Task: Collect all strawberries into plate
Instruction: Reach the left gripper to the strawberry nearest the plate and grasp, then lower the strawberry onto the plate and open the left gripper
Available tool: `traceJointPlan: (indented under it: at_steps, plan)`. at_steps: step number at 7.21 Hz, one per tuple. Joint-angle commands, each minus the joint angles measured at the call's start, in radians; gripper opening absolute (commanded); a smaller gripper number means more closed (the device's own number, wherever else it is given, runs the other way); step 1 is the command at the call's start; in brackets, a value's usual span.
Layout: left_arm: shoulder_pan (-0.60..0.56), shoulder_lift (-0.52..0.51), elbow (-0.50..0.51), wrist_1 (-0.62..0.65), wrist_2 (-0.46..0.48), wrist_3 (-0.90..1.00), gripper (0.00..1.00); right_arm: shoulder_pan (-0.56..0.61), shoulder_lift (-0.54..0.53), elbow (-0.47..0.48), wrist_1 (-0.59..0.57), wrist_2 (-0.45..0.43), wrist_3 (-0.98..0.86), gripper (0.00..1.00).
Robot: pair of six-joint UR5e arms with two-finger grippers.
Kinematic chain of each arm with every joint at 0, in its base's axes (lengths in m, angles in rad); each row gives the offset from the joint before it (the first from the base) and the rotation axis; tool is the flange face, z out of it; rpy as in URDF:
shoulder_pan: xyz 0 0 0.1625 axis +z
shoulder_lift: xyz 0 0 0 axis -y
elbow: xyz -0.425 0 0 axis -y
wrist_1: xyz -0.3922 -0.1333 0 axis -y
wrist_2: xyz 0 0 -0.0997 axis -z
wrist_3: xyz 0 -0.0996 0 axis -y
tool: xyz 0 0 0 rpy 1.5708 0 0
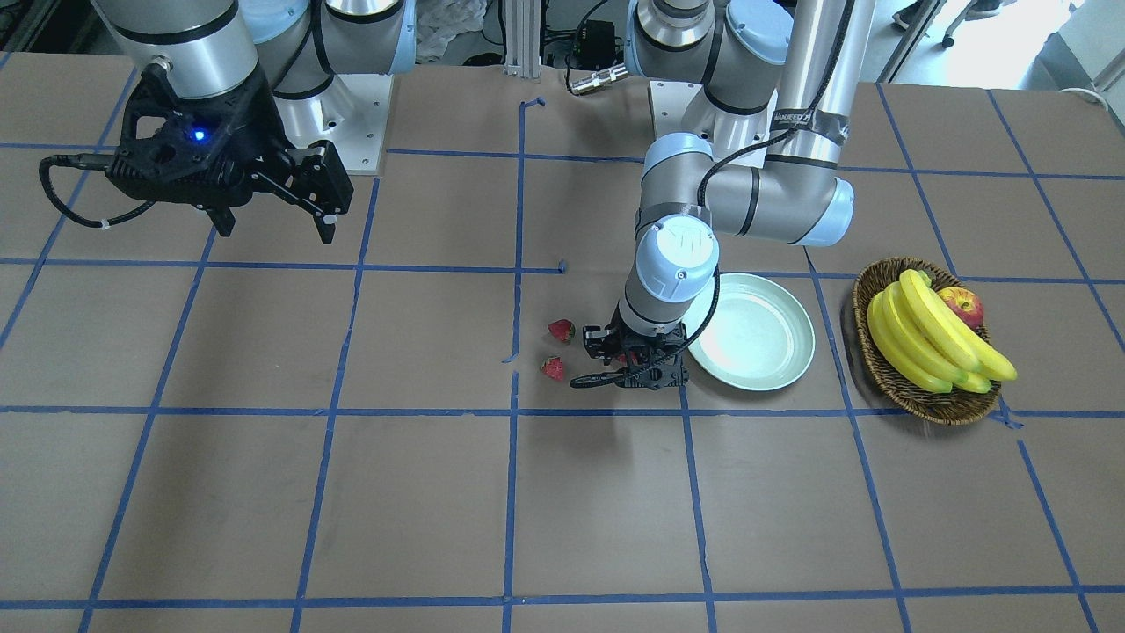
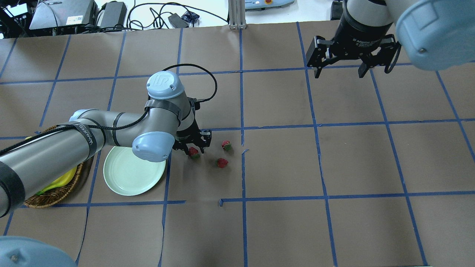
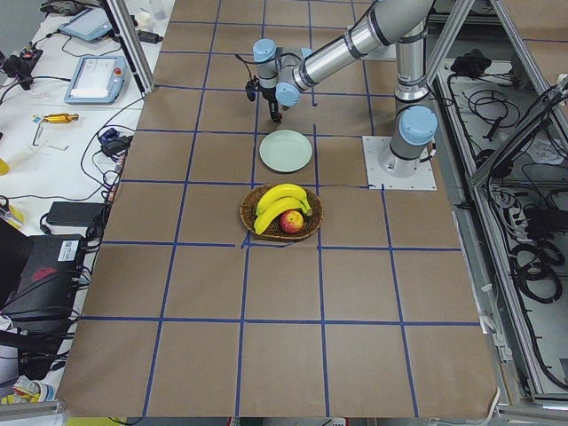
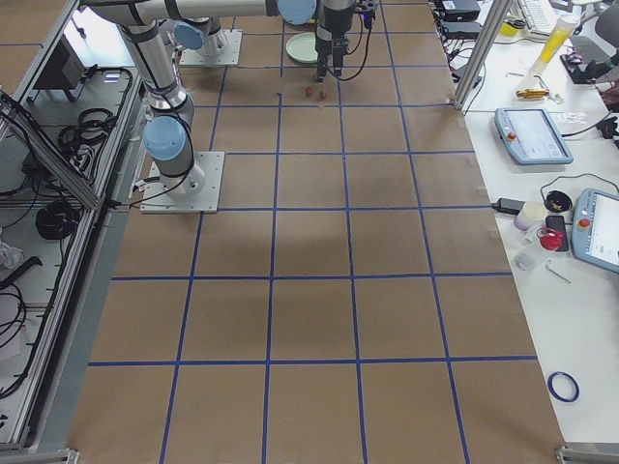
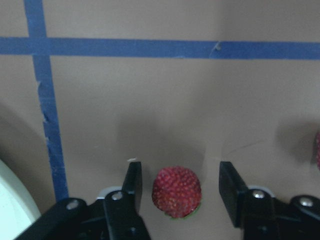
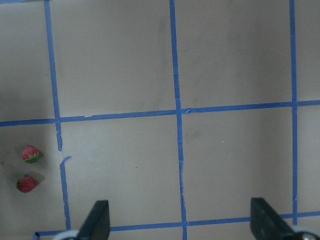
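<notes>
My left gripper will next collect the red strawberry into the plate [image 5: 12, 200], so it will grab the strawberry around its plump body [image 5: 176, 191].
Three small red strawberries lie on the brown table to the side of the pale green plate [image 2: 126, 178] [image 1: 765, 338]. My left gripper [image 2: 193, 147] [image 5: 179, 175] is down at the table and open. Its fingers [image 5: 132, 181] stand on either side of one strawberry [image 5: 176, 192] [image 2: 193, 152] with a gap on each side. The other two strawberries [image 2: 226, 145] [image 2: 222, 162] [image 1: 561, 330] [image 1: 553, 367] lie just beyond it, away from the plate. My right gripper [image 2: 339, 73] [image 1: 274, 227] hangs open and holds nothing, high above the far side of the table.
A brown wicker basket [image 1: 927, 406] with bananas [image 1: 923, 338] and a red-yellow apple [image 1: 962, 306] stands beside the plate, on the side away from the strawberries. Blue tape lines grid the table. The left arm's elbow [image 2: 154, 146] overhangs the plate's rim.
</notes>
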Motion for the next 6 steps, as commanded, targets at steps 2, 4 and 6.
traceJointPlan:
  at_steps: [2,4,6]
  plan:
    - [0.001,0.001,0.01,-0.004,0.004,-0.01,0.21,0.0,-0.001,0.001,0.0,0.0,0.0,1.0]
    - [0.042,0.049,0.091,-0.111,0.089,0.032,0.19,0.0,-0.001,-0.001,-0.003,0.0,0.0,1.0]
    - [0.167,0.096,0.07,-0.182,0.111,0.211,0.21,0.0,-0.001,-0.002,-0.005,0.0,0.0,1.0]
